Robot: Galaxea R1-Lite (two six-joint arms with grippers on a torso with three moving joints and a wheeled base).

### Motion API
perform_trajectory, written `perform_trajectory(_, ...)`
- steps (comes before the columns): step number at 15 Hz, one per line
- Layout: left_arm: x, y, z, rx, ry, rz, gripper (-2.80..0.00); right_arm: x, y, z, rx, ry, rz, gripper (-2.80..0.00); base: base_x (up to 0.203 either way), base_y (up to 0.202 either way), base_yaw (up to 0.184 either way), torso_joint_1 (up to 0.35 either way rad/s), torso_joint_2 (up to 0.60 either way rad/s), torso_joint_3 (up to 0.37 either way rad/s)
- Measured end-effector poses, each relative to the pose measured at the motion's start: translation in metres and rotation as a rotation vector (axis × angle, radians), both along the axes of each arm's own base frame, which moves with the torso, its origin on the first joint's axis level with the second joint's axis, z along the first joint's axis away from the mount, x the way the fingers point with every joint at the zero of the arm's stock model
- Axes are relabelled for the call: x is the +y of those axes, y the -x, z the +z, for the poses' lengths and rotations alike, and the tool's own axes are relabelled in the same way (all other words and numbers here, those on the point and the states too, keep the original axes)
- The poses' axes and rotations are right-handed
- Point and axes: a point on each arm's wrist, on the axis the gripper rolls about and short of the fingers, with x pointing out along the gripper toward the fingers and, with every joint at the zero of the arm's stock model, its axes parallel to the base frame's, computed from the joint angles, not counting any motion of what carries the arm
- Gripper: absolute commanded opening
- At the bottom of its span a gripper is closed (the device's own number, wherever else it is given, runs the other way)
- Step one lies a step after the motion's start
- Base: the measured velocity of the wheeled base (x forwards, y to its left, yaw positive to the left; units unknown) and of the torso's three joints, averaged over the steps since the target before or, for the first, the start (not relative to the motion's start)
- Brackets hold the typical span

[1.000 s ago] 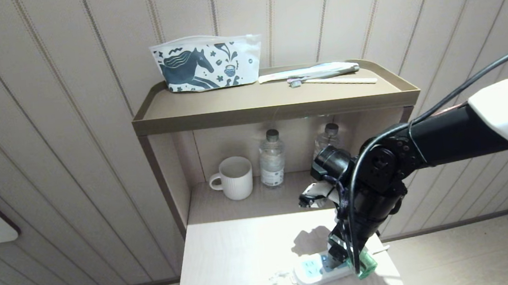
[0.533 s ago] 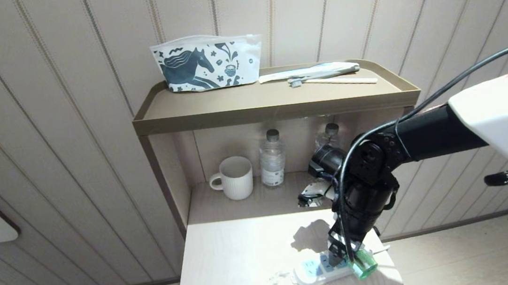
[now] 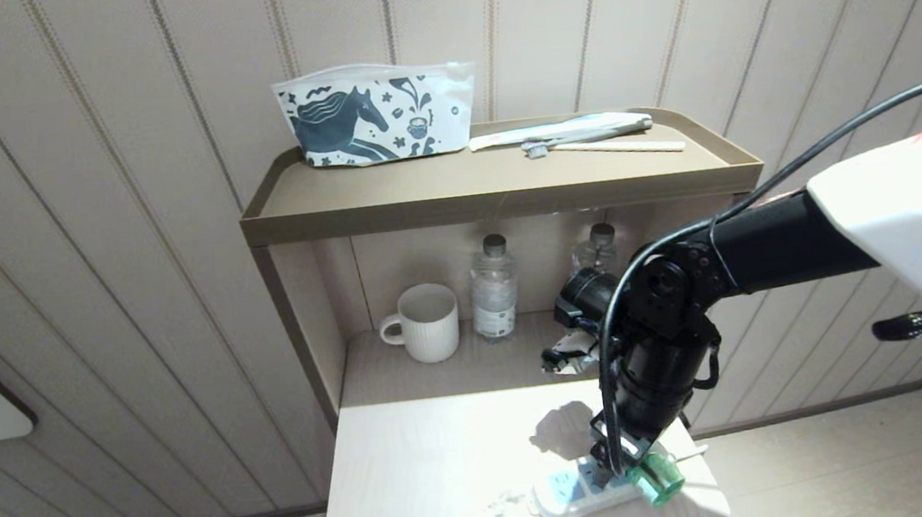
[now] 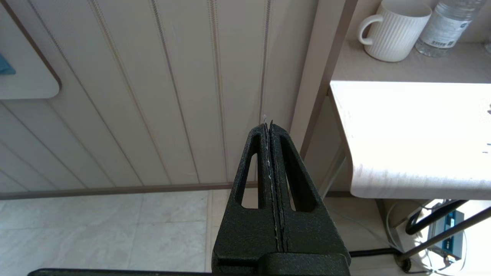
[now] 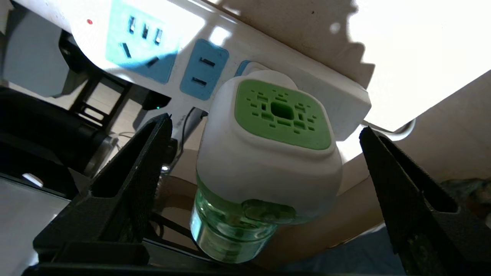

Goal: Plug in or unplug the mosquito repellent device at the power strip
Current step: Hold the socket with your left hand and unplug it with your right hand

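Observation:
I need to grab the mosquito repellent device by its white head (image 5: pixel 271 172) with my right gripper next, and then I can unplug the device from the power strip.
The mosquito repellent device (image 5: pixel 268 153) has a white head with a green vented top and a clear green bottle. It sits in the end socket of the white power strip (image 5: pixel 199 27), which lies at the front right of the pale table (image 3: pixel 415 469). My right gripper (image 5: pixel 264 123) is open and straddles the device. Its black fingers (image 5: pixel 130 172) stand clear on both sides, touching nothing. In the head view the right gripper (image 3: pixel 624 468) points down over the power strip (image 3: pixel 567 496), with the device's green bottle (image 3: pixel 660 480) beside it. My left gripper (image 4: pixel 268 124) is shut and empty, parked left of the table.
A white mug (image 3: pixel 425 322) and two clear water bottles (image 3: pixel 492 289) stand on the lower shelf behind the table. The brown upper shelf (image 3: pixel 498 199) carries a horse-print pouch (image 3: pixel 373 113) and a toothbrush (image 3: pixel 603 145). The strip lies near the table's right edge.
My right arm has swung a little to the left and tilted its wrist over the strip. The device has stayed in its socket and the jaws have stayed wide.

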Motion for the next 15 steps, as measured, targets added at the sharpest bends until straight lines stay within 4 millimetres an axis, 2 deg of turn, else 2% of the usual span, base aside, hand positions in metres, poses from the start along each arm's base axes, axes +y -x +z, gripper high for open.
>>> perform_trajectory(8, 0.0, 0.0, 0.0, 0.0, -0.001, 0.001, -2.8, 0.006, -0.008, -0.009, 0.002, -0.001, -0.012, 0.0, 0.0, 0.0, 0.0, 0.0, 0.0, 0.0)
perform_trajectory(9, 0.0, 0.0, 0.0, 0.0, 0.0, 0.0, -2.8, 0.006, -0.009, -0.01, 0.004, 0.0, -0.011, -2.8, 0.0, 0.0, 0.0, 0.0, 0.0, 0.0)
perform_trajectory(15, 0.0, 0.0, 0.0, 0.0, -0.001, 0.0, -2.8, 0.006, -0.009, -0.014, 0.017, 0.009, -0.011, -2.8, 0.0, 0.0, 0.0, 0.0, 0.0, 0.0)
